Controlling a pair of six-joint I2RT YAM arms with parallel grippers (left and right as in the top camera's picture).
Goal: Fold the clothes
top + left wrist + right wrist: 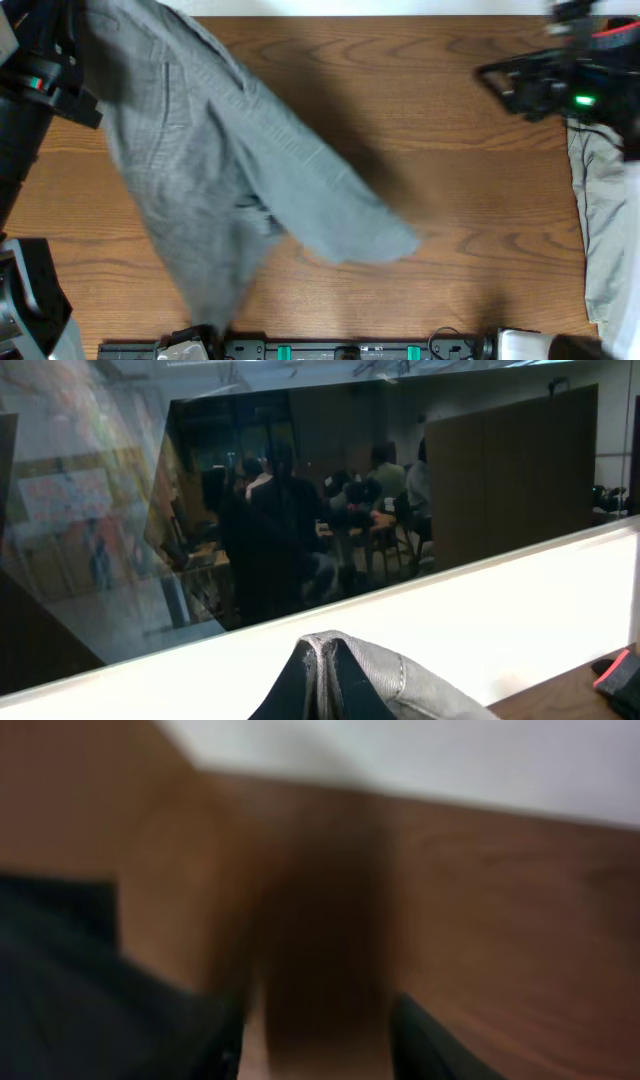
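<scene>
My right gripper picks up the grey garment (230,170) by its loose end (388,243) next, opposite my left gripper, to spread it for folding.
A grey garment (230,170) hangs from the top left and drapes diagonally down over the wooden table (460,200). My left gripper (322,685) is raised at the far left and is shut on a seamed edge of the grey garment (400,680). My right gripper (495,80) is at the top right over bare table. In the blurred right wrist view its fingers (315,1040) are apart with nothing between them.
A second pale garment (605,230) lies along the right edge of the table. Black equipment (330,350) runs along the front edge. The left wrist view looks over a white wall toward a dark window.
</scene>
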